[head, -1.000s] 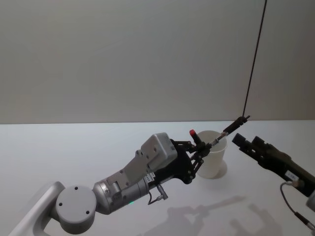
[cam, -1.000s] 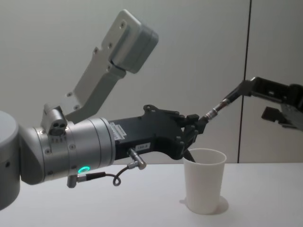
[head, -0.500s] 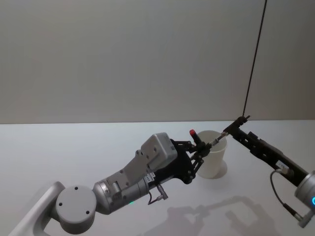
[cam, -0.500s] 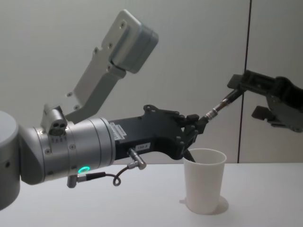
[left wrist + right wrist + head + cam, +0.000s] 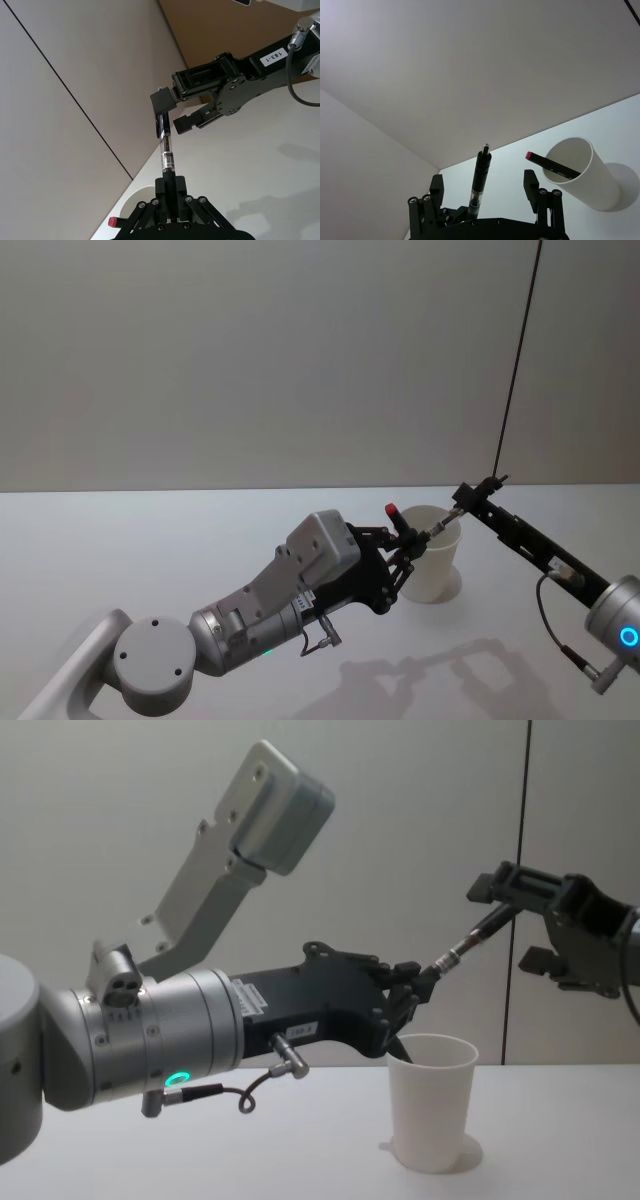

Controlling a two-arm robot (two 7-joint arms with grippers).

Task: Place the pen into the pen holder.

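Note:
The dark pen's lower end is covered by my left gripper's fingers, so next my right gripper will grab the pen by its free top end (image 5: 497,921) (image 5: 457,512).
My left gripper (image 5: 413,537) (image 5: 420,982) is shut on the lower end of a black pen (image 5: 441,524) (image 5: 466,944) with a clear section. It holds the pen tilted just above the pen holder (image 5: 436,566) (image 5: 430,1116), a white paper cup standing on the table. My right gripper (image 5: 472,490) (image 5: 512,923) has come in from the right and stands open around the pen's upper end. In the right wrist view the pen (image 5: 479,181) rises between the spread fingers (image 5: 530,181). In the left wrist view one finger (image 5: 161,102) overlaps the pen's upper end without touching it.
A second black pen with a red cap (image 5: 392,510) (image 5: 553,166) leans inside the cup. A thin dark seam (image 5: 515,370) runs down the wall behind. Bare white table (image 5: 150,550) lies to the left and in front.
The right arm swung in toward the pen and its open fingers now straddle the pen's upper end. The left arm, pen and cup have not moved.

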